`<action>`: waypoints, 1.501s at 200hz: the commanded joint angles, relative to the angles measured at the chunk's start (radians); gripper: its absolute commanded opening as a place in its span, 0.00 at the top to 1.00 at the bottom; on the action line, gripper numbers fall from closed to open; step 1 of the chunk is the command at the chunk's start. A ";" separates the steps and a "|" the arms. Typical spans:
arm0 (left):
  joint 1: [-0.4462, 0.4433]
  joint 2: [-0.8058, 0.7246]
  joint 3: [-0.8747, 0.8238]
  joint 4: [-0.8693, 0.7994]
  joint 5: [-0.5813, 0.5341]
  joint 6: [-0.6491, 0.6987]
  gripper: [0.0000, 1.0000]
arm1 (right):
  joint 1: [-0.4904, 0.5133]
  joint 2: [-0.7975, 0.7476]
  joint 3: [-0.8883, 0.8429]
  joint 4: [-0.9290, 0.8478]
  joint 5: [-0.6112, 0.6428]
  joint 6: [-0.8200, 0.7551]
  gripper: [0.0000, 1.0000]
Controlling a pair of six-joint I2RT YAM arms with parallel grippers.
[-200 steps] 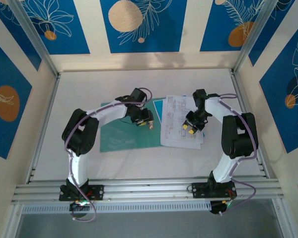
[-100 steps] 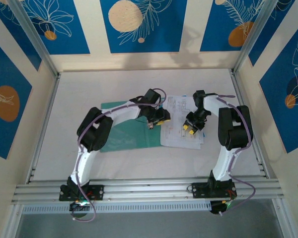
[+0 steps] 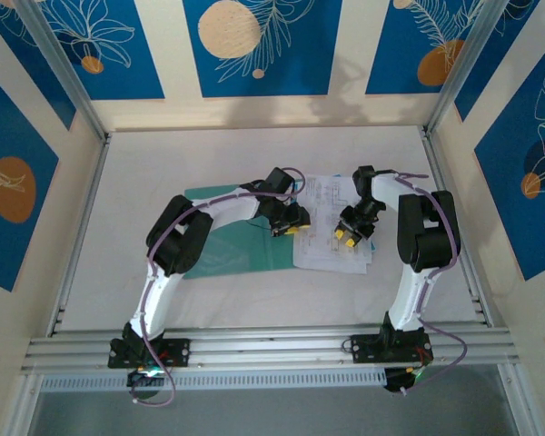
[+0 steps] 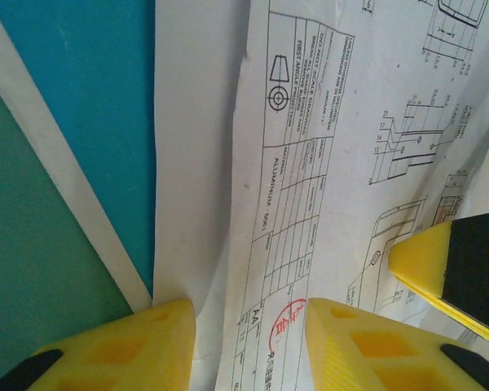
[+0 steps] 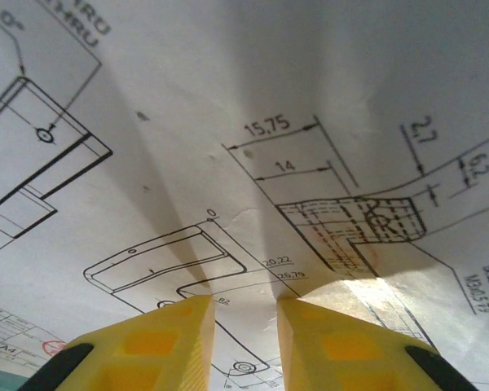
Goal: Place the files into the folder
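The top sheet's edge (image 4: 229,322) is between my fingers, level with the paper. I will close my left gripper now. Closing now would hold the edge.
The files (image 3: 331,227) lie as a stack of printed white sheets right of centre, with a bright-blue sheet (image 4: 81,98) showing under their left edge. The teal-green folder (image 3: 222,250) lies flat to their left, partly under my left arm. My left gripper (image 3: 288,225) is open and low over the stack's left edge. Its yellow fingertips (image 4: 167,326) straddle the edge of the top sheet (image 4: 326,147). My right gripper (image 3: 347,238) stands open on the stack's middle. Its tips (image 5: 191,322) press on a drawing sheet (image 5: 253,106), which creases around them.
The white table (image 3: 163,163) is walled by metal rails at left, right and front. One yellow finger of the right gripper (image 4: 440,261) shows close by in the left wrist view. The folder (image 4: 33,244) lies just left of the blue sheet.
My left arm has swung right from above the folder to the left edge of the files and dropped low. The right gripper has moved down onto the papers.
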State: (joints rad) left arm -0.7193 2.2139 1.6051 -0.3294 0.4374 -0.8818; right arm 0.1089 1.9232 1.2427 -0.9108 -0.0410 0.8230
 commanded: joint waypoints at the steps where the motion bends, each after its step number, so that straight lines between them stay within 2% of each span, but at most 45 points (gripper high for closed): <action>1: -0.021 0.016 0.017 -0.006 0.018 0.026 0.62 | -0.002 0.041 -0.002 -0.008 0.001 -0.019 0.71; 105: -0.030 0.001 0.021 -0.006 0.005 0.038 0.80 | 0.000 0.041 0.000 -0.009 0.001 -0.019 0.71; 125: -0.029 -0.001 0.021 -0.008 0.004 0.039 0.86 | 0.000 0.041 0.001 -0.007 -0.004 -0.018 0.71; 146: -0.030 -0.007 0.021 -0.018 -0.005 0.043 1.00 | 0.001 0.036 0.006 -0.001 -0.012 -0.018 0.70; 192: -0.030 -0.060 0.023 -0.026 -0.031 0.032 1.00 | 0.023 -0.061 0.080 -0.023 0.040 -0.020 0.46; 208: -0.030 -0.087 0.024 -0.023 -0.034 0.019 1.00 | 0.025 -0.109 0.120 -0.039 0.069 -0.014 0.41; 256: -0.006 -0.194 0.002 -0.075 -0.061 0.008 1.00 | 0.021 -0.198 0.223 -0.087 0.114 -0.009 0.38; 300: 0.063 -0.331 -0.133 -0.145 -0.095 0.049 1.00 | 0.036 -0.257 0.212 -0.056 0.083 -0.027 0.36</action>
State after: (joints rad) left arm -0.7059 1.9633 1.5528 -0.3908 0.3805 -0.8612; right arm 0.1329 1.7065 1.4666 -0.9497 0.0498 0.8040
